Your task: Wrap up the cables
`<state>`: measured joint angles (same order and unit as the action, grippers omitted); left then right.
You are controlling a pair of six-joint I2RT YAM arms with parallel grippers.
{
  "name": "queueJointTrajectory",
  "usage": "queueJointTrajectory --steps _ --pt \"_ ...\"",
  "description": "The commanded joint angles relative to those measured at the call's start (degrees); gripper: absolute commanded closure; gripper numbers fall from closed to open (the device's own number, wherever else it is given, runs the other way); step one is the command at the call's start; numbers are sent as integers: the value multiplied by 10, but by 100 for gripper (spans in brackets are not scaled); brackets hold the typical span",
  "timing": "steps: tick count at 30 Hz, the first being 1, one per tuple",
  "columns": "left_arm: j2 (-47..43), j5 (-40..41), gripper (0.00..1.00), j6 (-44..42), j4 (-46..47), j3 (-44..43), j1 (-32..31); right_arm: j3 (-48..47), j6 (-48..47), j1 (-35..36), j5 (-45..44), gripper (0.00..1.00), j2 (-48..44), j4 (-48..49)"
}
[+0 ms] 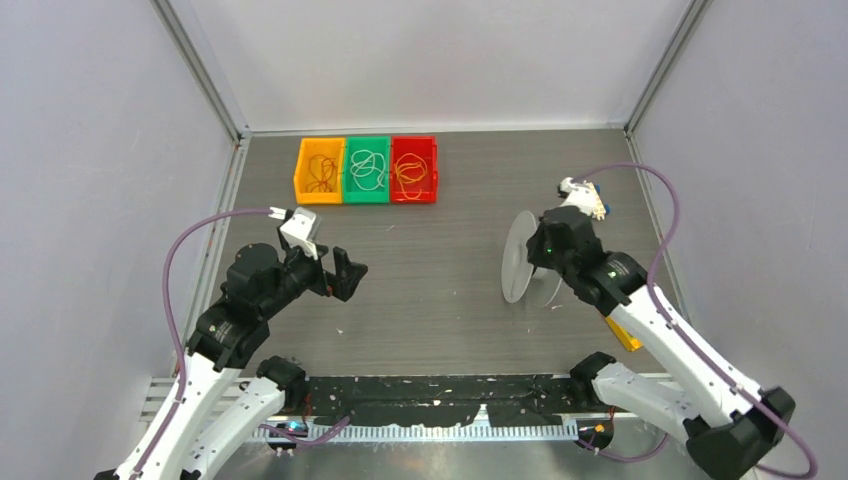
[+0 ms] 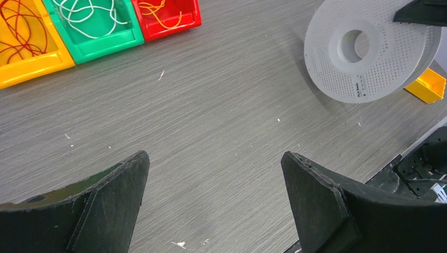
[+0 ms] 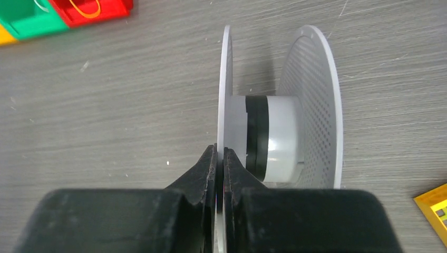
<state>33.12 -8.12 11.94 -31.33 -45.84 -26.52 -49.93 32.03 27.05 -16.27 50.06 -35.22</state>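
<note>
The spool [image 1: 520, 258] is near the yellow block and would end short of the table's middle if I opened now, so my right gripper should move it about 9 cm to the left and about 2 cm outward first, then let go.
The yellow-orange wire [image 1: 411, 172] lies in loose loops inside the red bin [image 1: 414, 197] at the back. It also shows in the left wrist view [image 2: 158, 13] and at the top left of the right wrist view [image 3: 87, 8]. A white perforated spool [image 1: 520, 258] is held on edge in the air over the right of the table. My right gripper [image 3: 220, 150] is shut on the thin rim of the spool's near flange [image 3: 224, 79]. My left gripper [image 2: 213, 158] is open and empty above bare table at the left [image 1: 345, 275], far from the bins and the spool [image 2: 363, 52].
An orange bin [image 1: 303, 170] with dark-red wire and a green bin [image 1: 367, 198] with white wire stand left of the red bin. A small yellow block [image 1: 625, 338] lies by the right arm. A black taped strip [image 1: 430, 400] runs along the near edge.
</note>
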Motion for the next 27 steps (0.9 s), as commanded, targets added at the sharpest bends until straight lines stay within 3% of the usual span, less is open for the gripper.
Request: queueJointTrajectory --steps 1,9,14,27 --pt "0 -24 0 -2 18 -11 -1 -69 53 110 -173 95 70 -49" --pt "-5 -19 0 -8 17 -10 -1 -177 84 214 -245 94 210 -56" --pt "-4 -19 0 -8 17 -10 -1 -216 94 239 -255 83 267 -57" --pt "-5 -17 0 -8 16 -9 -1 -205 92 245 -256 68 235 -16"
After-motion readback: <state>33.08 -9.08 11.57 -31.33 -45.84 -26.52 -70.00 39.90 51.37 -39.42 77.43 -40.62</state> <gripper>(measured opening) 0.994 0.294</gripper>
